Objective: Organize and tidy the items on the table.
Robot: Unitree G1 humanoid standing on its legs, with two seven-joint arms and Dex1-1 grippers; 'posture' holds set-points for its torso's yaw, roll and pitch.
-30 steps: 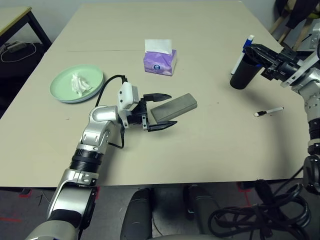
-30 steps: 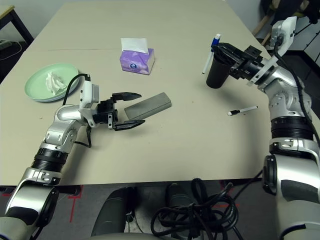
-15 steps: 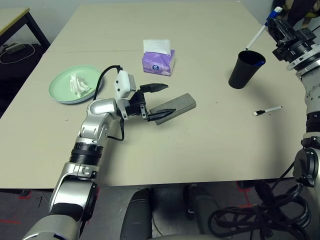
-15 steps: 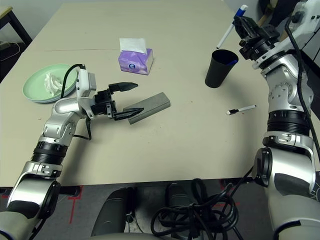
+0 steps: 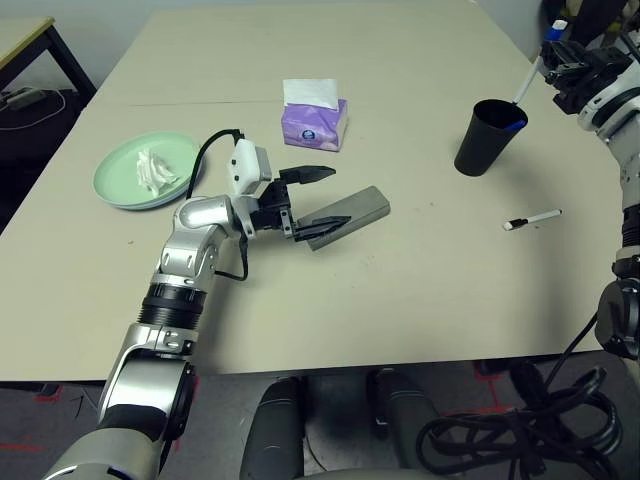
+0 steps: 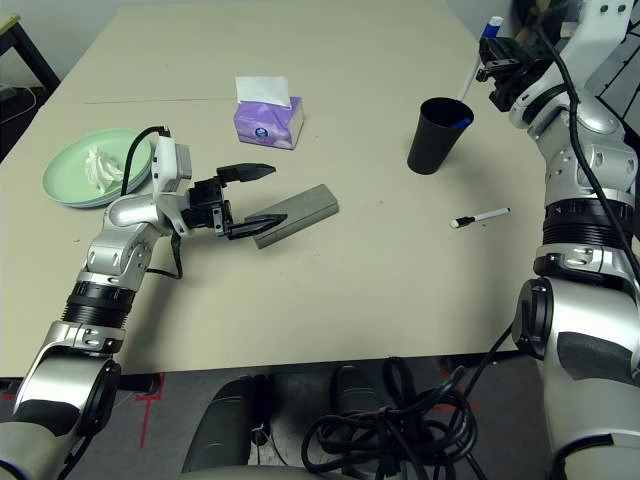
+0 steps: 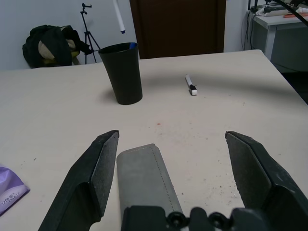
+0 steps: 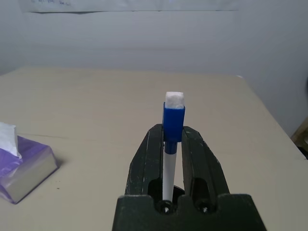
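I will let the white pen go from my right gripper: the pen's lower end is above the black cup's opening, so it would drop inside.
The grey glasses case (image 5: 350,212) lies in the middle of the beige table (image 5: 400,300). My left gripper (image 5: 320,198) is open, with one finger on each side of the case's near end (image 7: 144,178). My right gripper (image 5: 562,65) is shut on a blue-capped white pen (image 8: 173,120) held slanting over the black cup (image 5: 485,138). Its lower end hangs above the cup's mouth, and something blue shows inside the cup. A black-and-white pen (image 5: 532,220) lies on the table right of the cup. The crumpled white tissue (image 5: 153,168) rests on the mint green plate (image 5: 120,185) at the left. The sunglasses are out of view.
The purple tissue box (image 5: 313,115) stands behind the glasses case. A smaller tan table with black legs (image 5: 25,35) stands at the far left, with cables on the floor by it. Bare tabletop stretches along the front edge.
My right gripper rose from beside the cup with the blue-capped pen and now holds it above the cup. My left gripper rose a little and shifted sideways across the glasses case, then stayed still.
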